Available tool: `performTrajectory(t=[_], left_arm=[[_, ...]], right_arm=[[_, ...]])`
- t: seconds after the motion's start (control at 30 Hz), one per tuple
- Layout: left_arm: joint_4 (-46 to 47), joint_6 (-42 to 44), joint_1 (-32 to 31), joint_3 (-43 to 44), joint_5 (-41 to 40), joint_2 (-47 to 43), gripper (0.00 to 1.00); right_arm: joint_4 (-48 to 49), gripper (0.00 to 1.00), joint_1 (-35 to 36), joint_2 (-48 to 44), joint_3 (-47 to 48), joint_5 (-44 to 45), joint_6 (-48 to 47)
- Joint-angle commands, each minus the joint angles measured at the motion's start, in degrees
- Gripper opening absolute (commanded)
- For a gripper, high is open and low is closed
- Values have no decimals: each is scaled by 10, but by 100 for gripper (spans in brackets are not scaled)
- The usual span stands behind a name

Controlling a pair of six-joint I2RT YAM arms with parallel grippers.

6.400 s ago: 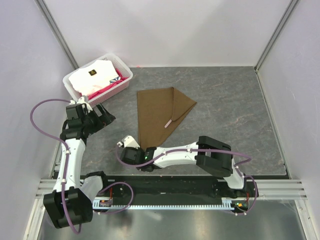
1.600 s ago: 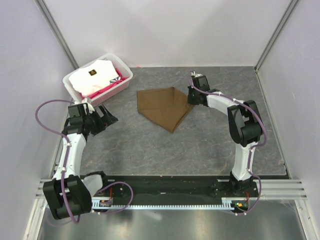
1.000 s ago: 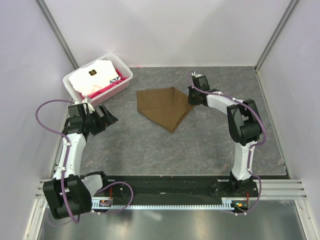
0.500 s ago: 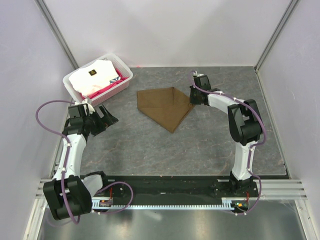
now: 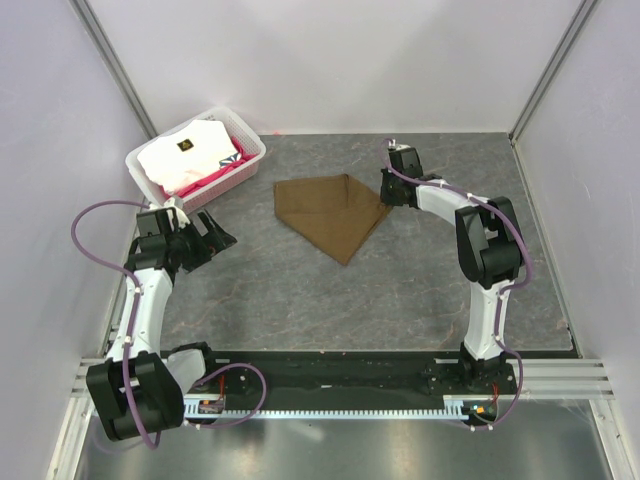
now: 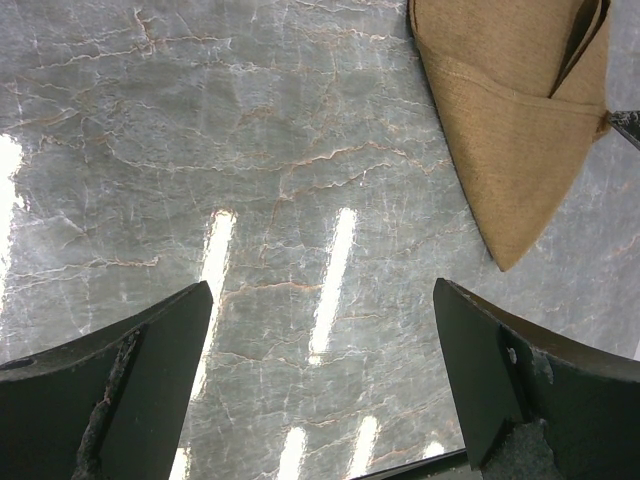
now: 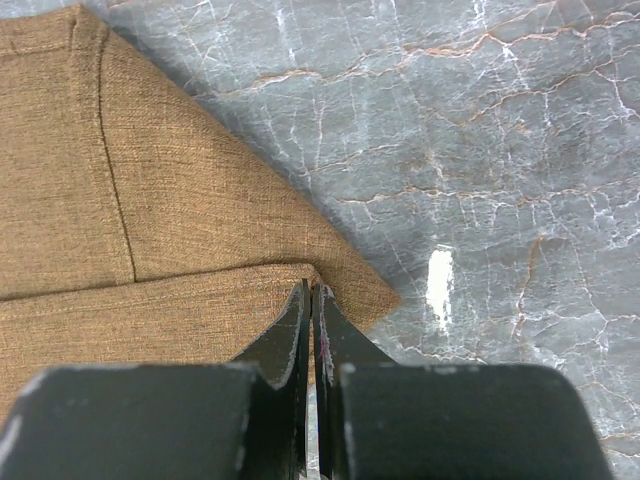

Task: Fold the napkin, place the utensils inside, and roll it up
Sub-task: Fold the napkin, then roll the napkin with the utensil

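Observation:
I need to release the flap's corner with my right gripper now. The flap's corner is folded over low against the napkin's corner and would stay folded over if I opened now.
The brown napkin (image 5: 330, 210) lies folded into a kite shape in the middle of the table, its point toward the arms. It also shows in the left wrist view (image 6: 520, 130) and the right wrist view (image 7: 150, 200). My right gripper (image 5: 388, 195) is at the napkin's right corner. Its jaws are pressed together (image 7: 312, 290) at the corner of the folded-over flap, apparently pinching it. My left gripper (image 5: 215, 238) is open and empty (image 6: 320, 300) over bare table, left of the napkin. The utensil is hidden.
A white basket (image 5: 250, 140) with white and pink folded cloths (image 5: 185, 155) stands at the back left, just behind my left gripper. Walls close in the table on the left, back and right.
Since 6.4 s ago my right gripper has gone from the napkin's near tip to its right corner, folding the tip over; the utensil is now covered. Lately it shifted slightly right.

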Motion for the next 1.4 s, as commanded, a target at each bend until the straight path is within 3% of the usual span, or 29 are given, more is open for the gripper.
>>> performTrajectory(t=[0.0,0.3,0.4,0.43,0.53,0.7,0.87,1.0,1.13,1.37], left_arm=[[15,7,4,-1,15,-12,100],[18,7,4,3,28,-4,100],[19,7,4,1,28,-7,100],[19,7,4,1,28,-10,100],[21,7,4,1,30,-8,100],[27,6,4,1,32,-9,100],[31,8,4,0,31,-18,100],[37,11,4,-3,30,-28,99],[40,18,4,-2,31,-31,99],[42,20,3,-3,32,-33,98]], right_arm=[[5,0,-5,12,22,13,-5],[-2,0,-8,8,26,21,-5],[-2,22,-8,-5,26,13,-10],[-4,36,-9,-9,27,10,-12],[-6,57,-11,-24,28,-15,-35],[-18,74,-20,-27,33,-68,-82],[-10,76,-58,-7,33,-110,-85],[-10,75,-93,19,43,-213,-91],[-10,74,-115,41,48,-263,-104],[-8,73,-122,86,69,-294,-111]])
